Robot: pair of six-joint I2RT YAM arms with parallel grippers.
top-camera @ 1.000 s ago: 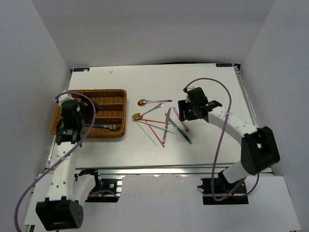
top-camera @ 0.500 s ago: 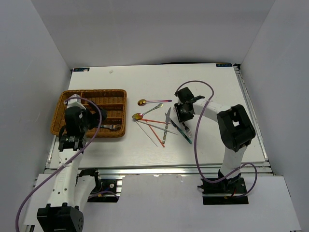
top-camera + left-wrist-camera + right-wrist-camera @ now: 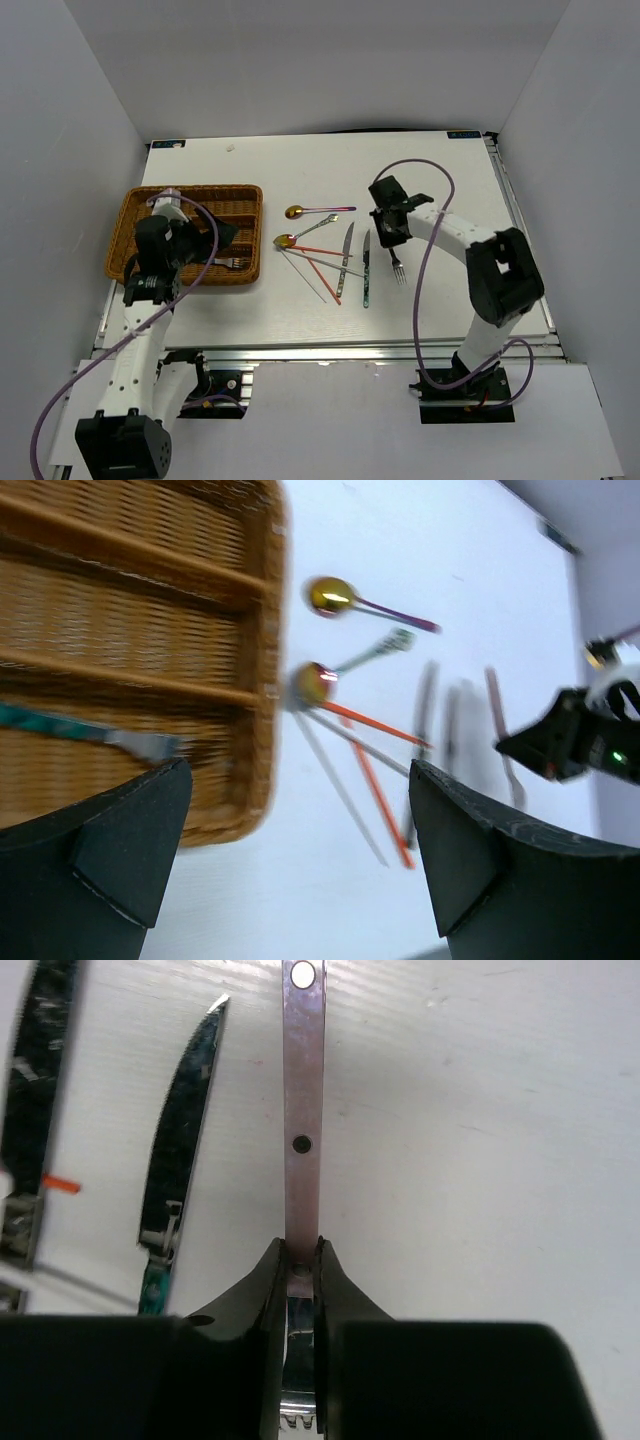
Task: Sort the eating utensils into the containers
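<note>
My left gripper should next take the pinkish fork by the end of its handle [image 3: 494,687], so that its tines stay free to go into a tray slot.
My right gripper [image 3: 390,232] is shut on the handle of a pinkish fork [image 3: 303,1110] that is lifted just above the white table, tines [image 3: 397,268] toward the near edge; the grip shows in the right wrist view [image 3: 301,1260]. Left of it lie two dark knives [image 3: 366,270] [image 3: 347,245], red and silver chopsticks [image 3: 318,262] and two gold-bowled spoons [image 3: 295,211] [image 3: 285,240]. The wicker tray [image 3: 240,192] sits at the left with a teal-handled fork [image 3: 80,735] in one slot. My left gripper [image 3: 300,850] hangs open over the tray's right end, holding nothing.
White walls close in the table on three sides. A purple cable [image 3: 425,165] loops over the right arm. The tray's dividers [image 3: 120,555] run lengthwise under the left gripper. The knife [image 3: 185,1110] lies close beside the held fork.
The right gripper has shut on the pinkish fork's handle. The green-handled knife beside it has swung from slanted to straight. The left arm has shifted slightly over the tray.
</note>
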